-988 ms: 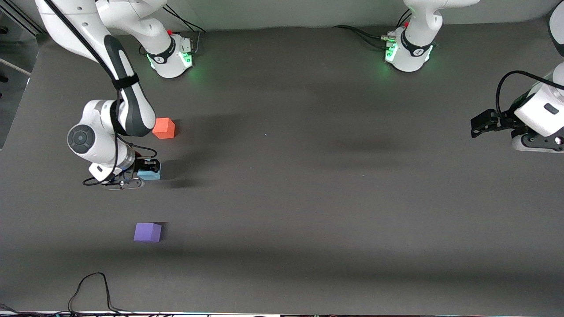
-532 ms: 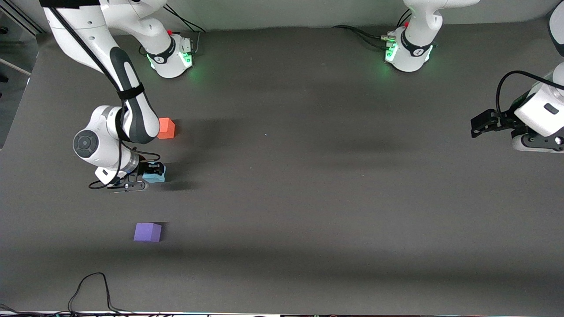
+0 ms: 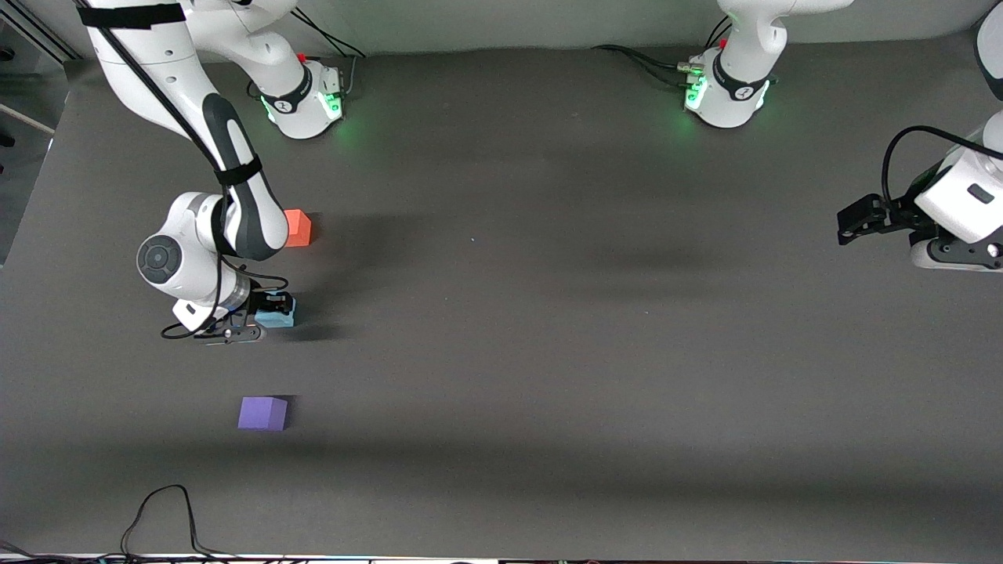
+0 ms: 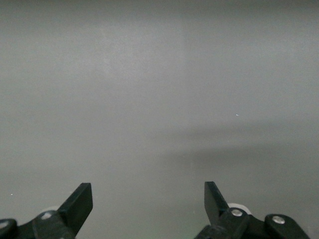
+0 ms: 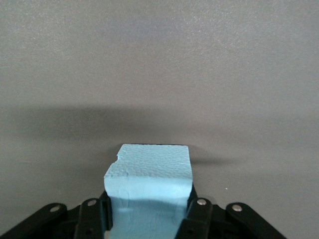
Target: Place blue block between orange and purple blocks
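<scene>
My right gripper holds the light blue block (image 3: 277,316) low on the tabletop, where the block would rest in place, so it is time to open now.
My right gripper (image 3: 269,308) is shut on the light blue block (image 3: 277,316), low over the table between the orange block (image 3: 298,228) and the purple block (image 3: 262,413). In the right wrist view the blue block (image 5: 149,172) fills the gap between the fingers of the right gripper (image 5: 148,211). My right arm's elbow hides part of the orange block. The purple block lies nearer the front camera. My left gripper (image 3: 850,222) waits open and empty at the left arm's end of the table. It also shows in the left wrist view (image 4: 148,191), over bare table.
The grey table (image 3: 548,313) carries only the three blocks. The two arm bases (image 3: 302,98) (image 3: 725,94) stand along its farther edge. A black cable (image 3: 161,509) loops at the edge nearest the front camera.
My right arm has shifted slightly toward the left arm's end with the blue block, and its elbow now covers more of the orange block. The left arm has not moved.
</scene>
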Motion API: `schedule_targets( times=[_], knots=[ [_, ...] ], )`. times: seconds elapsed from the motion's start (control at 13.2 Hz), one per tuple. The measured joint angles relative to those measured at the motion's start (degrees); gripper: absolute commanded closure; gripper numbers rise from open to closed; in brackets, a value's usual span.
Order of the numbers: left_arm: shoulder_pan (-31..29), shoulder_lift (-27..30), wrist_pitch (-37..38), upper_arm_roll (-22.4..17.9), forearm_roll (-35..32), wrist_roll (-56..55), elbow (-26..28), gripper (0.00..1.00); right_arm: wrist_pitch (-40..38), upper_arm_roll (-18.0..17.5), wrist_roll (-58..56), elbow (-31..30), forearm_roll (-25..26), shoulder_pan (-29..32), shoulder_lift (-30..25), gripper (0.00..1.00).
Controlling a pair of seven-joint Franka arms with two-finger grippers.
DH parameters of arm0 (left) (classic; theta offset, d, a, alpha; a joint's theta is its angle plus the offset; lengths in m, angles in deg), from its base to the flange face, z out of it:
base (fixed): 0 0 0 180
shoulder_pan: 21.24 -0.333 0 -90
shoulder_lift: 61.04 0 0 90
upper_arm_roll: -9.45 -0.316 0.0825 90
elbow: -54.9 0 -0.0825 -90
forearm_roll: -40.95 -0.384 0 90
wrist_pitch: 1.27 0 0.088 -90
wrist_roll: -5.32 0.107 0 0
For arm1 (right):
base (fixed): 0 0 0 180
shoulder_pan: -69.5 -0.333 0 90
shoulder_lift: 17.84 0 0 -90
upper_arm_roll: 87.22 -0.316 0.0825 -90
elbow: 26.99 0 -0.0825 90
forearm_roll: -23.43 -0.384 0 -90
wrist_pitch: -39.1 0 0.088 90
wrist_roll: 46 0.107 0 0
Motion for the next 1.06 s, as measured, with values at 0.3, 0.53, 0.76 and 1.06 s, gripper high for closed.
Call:
schedule_targets(
  times=[0.3,0.53,0.76,1.06],
  knots=[
    [0.0,0.0,0.0,0.0,0.0,-0.4,-0.1,0.00,0.1,0.0,-1.9,0.1,-2.0,0.0,0.5,0.00],
    [0.0,0.0,0.3,0.0,0.0,-0.4,-0.1,0.00,-0.1,0.0,-2.1,0.8,-2.1,-0.2,0.2,0.00],
    [0.0,0.0,0.3,0.0,0.0,-0.4,-0.1,0.00,-6.5,0.0,-2.1,3.7,-1.9,-0.6,-3.7,0.00],
    [0.0,0.0,0.4,0.0,0.0,-0.4,-0.1,0.00,-20.9,0.7,-1.7,9.8,6.0,1.5,-14.5,0.00]
  ],
)
